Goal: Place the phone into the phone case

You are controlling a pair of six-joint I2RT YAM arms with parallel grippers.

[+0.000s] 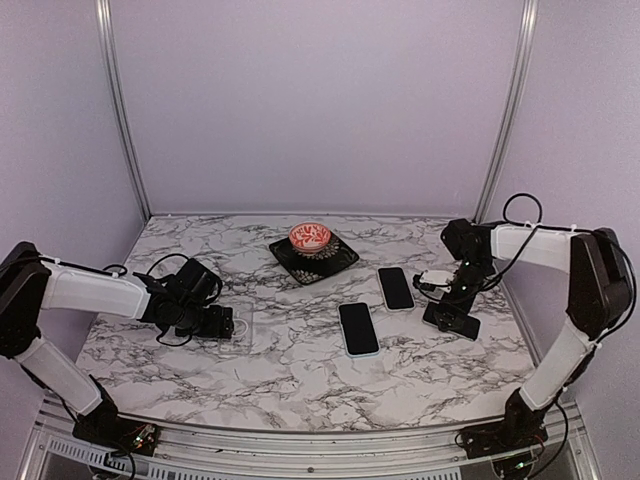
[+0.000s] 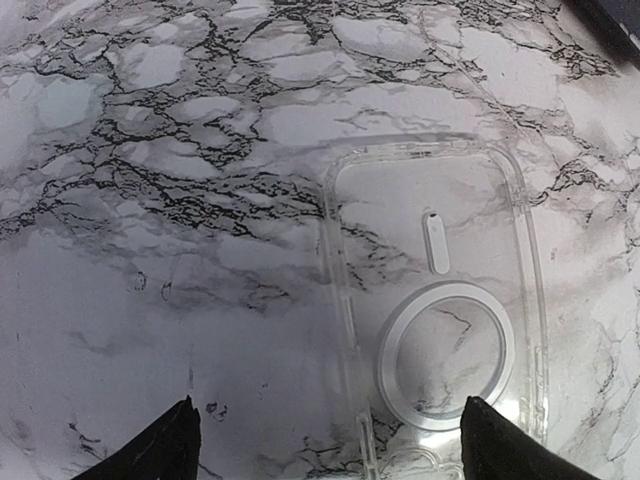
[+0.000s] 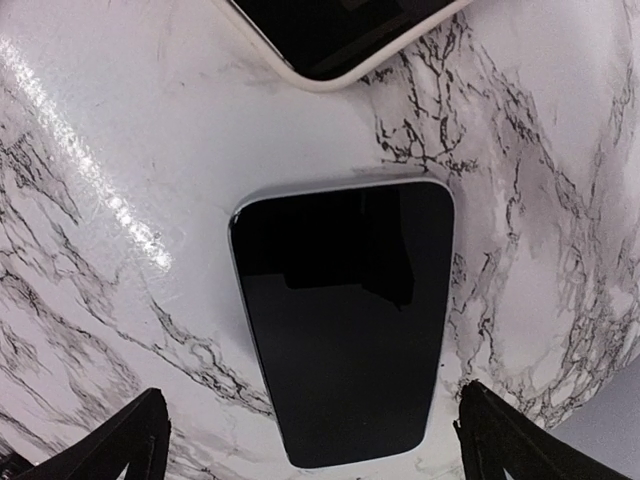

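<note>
The whole phone (image 1: 453, 321) (image 3: 348, 345) looks small between both fingers of my right gripper, which are above it. My right gripper should move lower before it closes on the phone.
A clear phone case (image 2: 430, 215) with a white ring lies flat on the marble; in the top view it (image 1: 243, 338) is at the left. My left gripper (image 2: 328, 415) is open and empty, low over the case's near end, one finger on each side of the case's left edge; the top view shows it (image 1: 220, 322) there. A black phone (image 3: 345, 320) lies face up between the open fingers of my right gripper (image 3: 312, 400), not touched. In the top view the right gripper (image 1: 450, 318) covers that phone. A second phone (image 3: 330, 30) with a white edge lies just beyond.
Two more phones lie near the middle of the table, one (image 1: 358, 328) nearer and one (image 1: 396, 288) farther. A dark square plate (image 1: 335, 265) with a red patterned bowl (image 1: 310, 238) stands at the back centre. Cables hang by both arms.
</note>
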